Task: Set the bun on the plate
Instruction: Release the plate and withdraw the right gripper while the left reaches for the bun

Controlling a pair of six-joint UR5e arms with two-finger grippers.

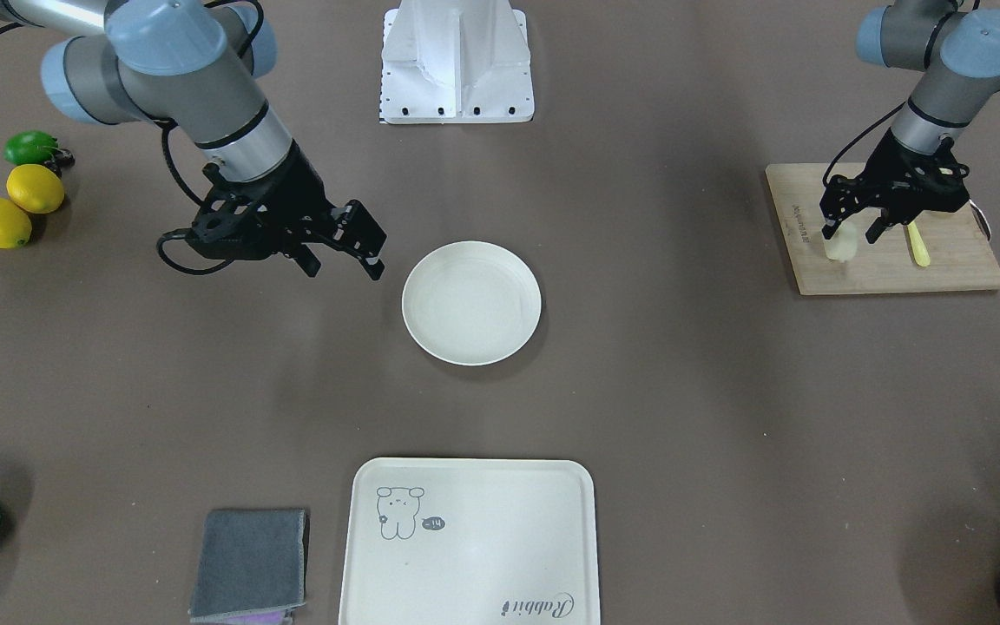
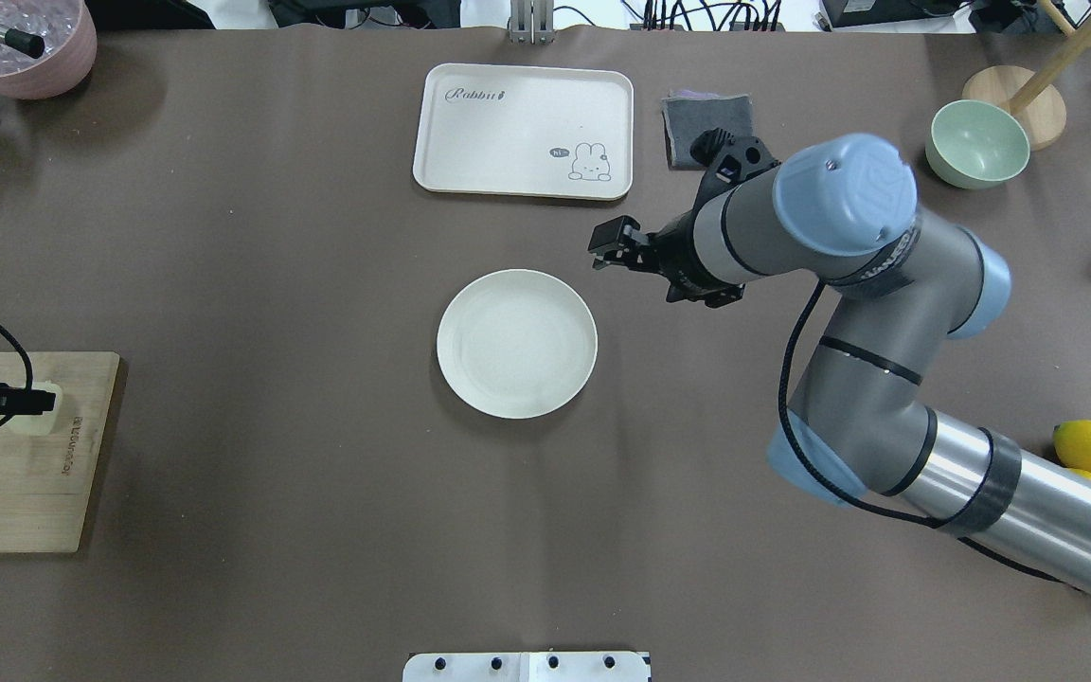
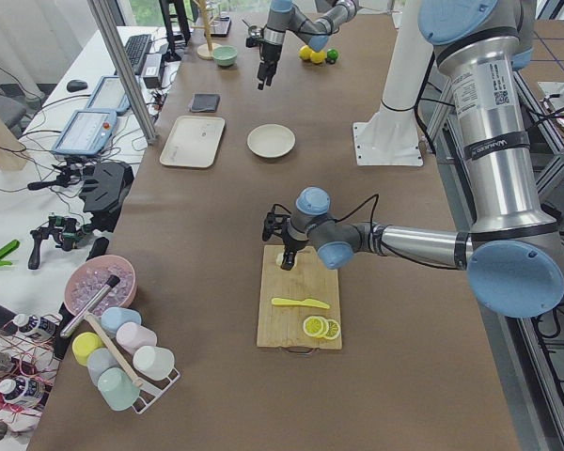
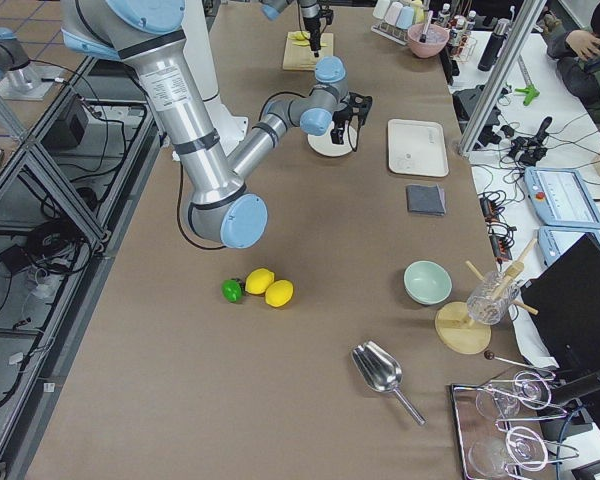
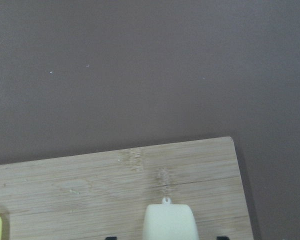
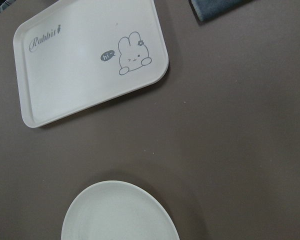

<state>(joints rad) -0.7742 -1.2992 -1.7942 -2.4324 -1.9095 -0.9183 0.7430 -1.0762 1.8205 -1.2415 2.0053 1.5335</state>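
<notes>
My left gripper grabs the bun (image 1: 842,246) across its pale sides next, to move it onto the plate (image 1: 471,302).
The bun (image 5: 170,222), a small pale cream block, lies on the wooden cutting board (image 5: 90,185) near its corner. My left gripper (image 1: 850,233) is lowered over the bun (image 1: 842,246) and is open, one finger on each side with a gap to each. In the overhead view the same gripper (image 2: 34,403) shows at the far left edge. The round off-white plate (image 1: 471,302) lies bare in the middle of the table. Beside the plate (image 2: 517,343) hovers my right gripper (image 1: 344,260), open and holding nothing.
A yellow knife (image 1: 917,243) and lemon slices (image 3: 320,328) share the board. A cream tray (image 1: 468,542) and a grey cloth (image 1: 248,564) lie on the operators' side of the plate. Two lemons (image 1: 18,204), a lime (image 1: 31,148) and a green bowl (image 2: 976,142) are on my right.
</notes>
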